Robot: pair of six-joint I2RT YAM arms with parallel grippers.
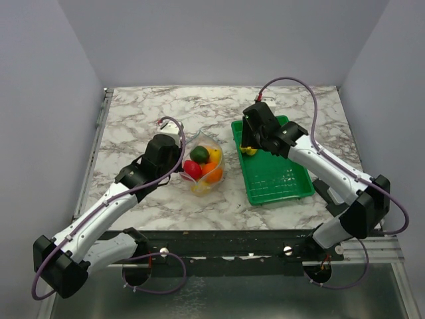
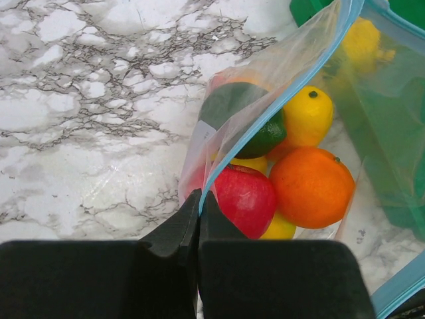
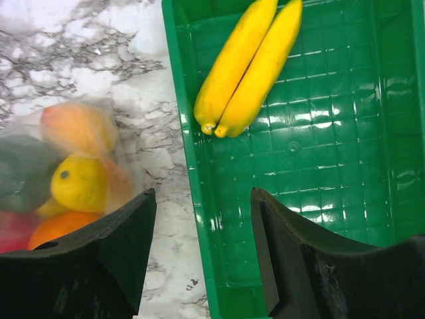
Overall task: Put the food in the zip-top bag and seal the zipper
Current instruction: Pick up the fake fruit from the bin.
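Observation:
My right gripper grabs the yellow banana bunch by its paired near ends next, so the bunch's length stays free to enter the zip-top bag.
The clear zip-top bag (image 1: 206, 166) stands on the marble table, mouth up, holding a green, a red, an orange and yellow fruits (image 2: 312, 186). My left gripper (image 2: 199, 198) is shut on the bag's light blue zipper strip (image 2: 265, 119) at its left edge. The yellow banana bunch (image 3: 249, 63) lies in the green tray (image 3: 358, 166) at its far left end. My right gripper (image 3: 202, 193) is open and empty above the tray's left wall, a little short of the bananas. The bag also shows blurred at the left of the right wrist view (image 3: 60, 173).
The green ribbed tray (image 1: 292, 189) lies right of the bag, nearly touching it. Bare marble table (image 1: 153, 106) lies behind and left of the bag. Grey walls stand on three sides.

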